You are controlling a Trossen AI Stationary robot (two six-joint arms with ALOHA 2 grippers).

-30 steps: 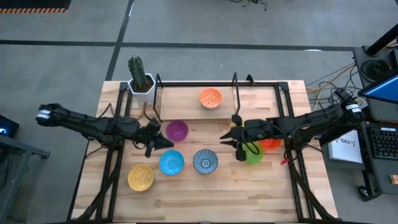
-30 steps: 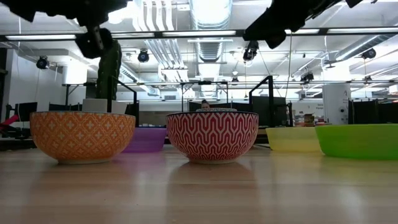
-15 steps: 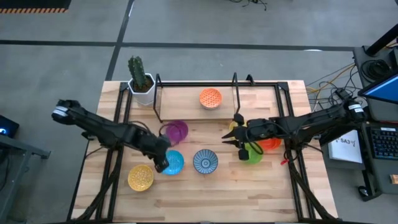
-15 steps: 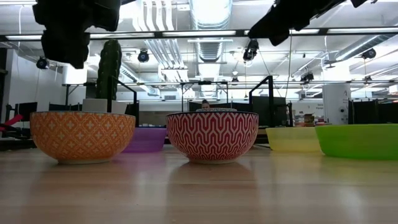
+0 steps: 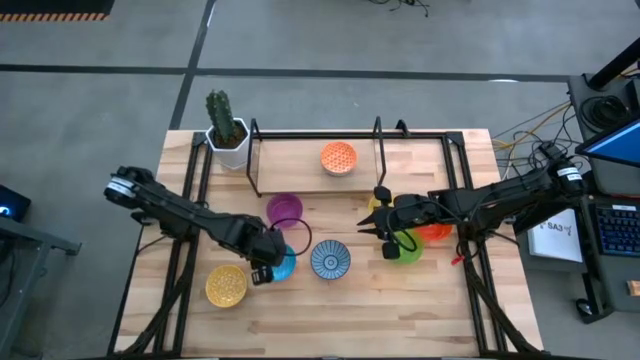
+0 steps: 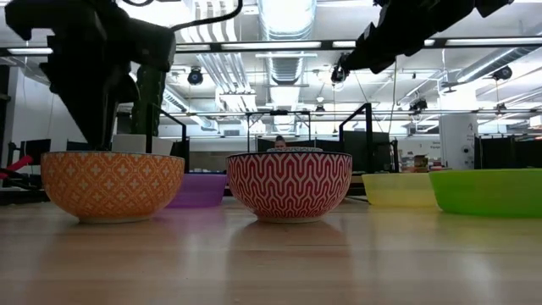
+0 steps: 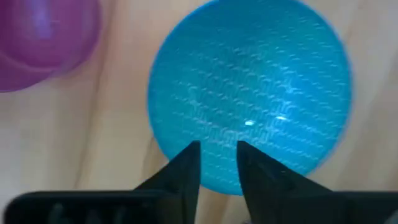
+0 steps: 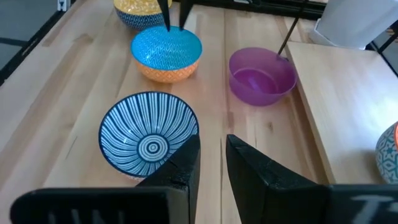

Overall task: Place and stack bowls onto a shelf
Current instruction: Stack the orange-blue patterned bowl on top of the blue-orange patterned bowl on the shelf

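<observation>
I need to pick up the blue bowl by its rim [image 7: 217, 190] with my left gripper next. Then I can stack it on the shelf.
My left gripper [image 5: 266, 270] is low over the plain blue bowl [image 5: 280, 260], which is orange on the outside [image 6: 112, 186]. Its fingers are open a little and point down at the bowl's left-near rim [image 7: 217, 149]. My right gripper [image 5: 372, 225] hovers, open a little, above the yellow bowl [image 5: 377, 207], beside the green bowl [image 5: 408, 247] and the red-orange bowl [image 5: 437, 232]. The purple bowl [image 5: 285, 210], the blue-and-white patterned bowl [image 5: 330, 260] and a second yellow bowl [image 5: 227, 286] stand on the table. The orange bowl [image 5: 338, 158] sits on the shelf [image 5: 290, 165]. My left gripper has its fingertips [image 8: 166, 26] at the blue bowl's rim [image 7: 186, 177], coming from above and pointing down. I cannot tell whether they touch it. The bowl stands upright on the table.
A white pot with a cactus [image 5: 226, 128] stands at the shelf's left end. Black rails and uprights [image 5: 378, 150] frame the shelf. Bare tabletop [image 5: 380, 310] lies toward the near edge. Cables and equipment [image 5: 600, 120] sit beyond the table's right side.
My left gripper has moved from beside the purple bowl toward the table's near edge and come down over the blue bowl, reaching its rim. The bowls have stayed where they were.
</observation>
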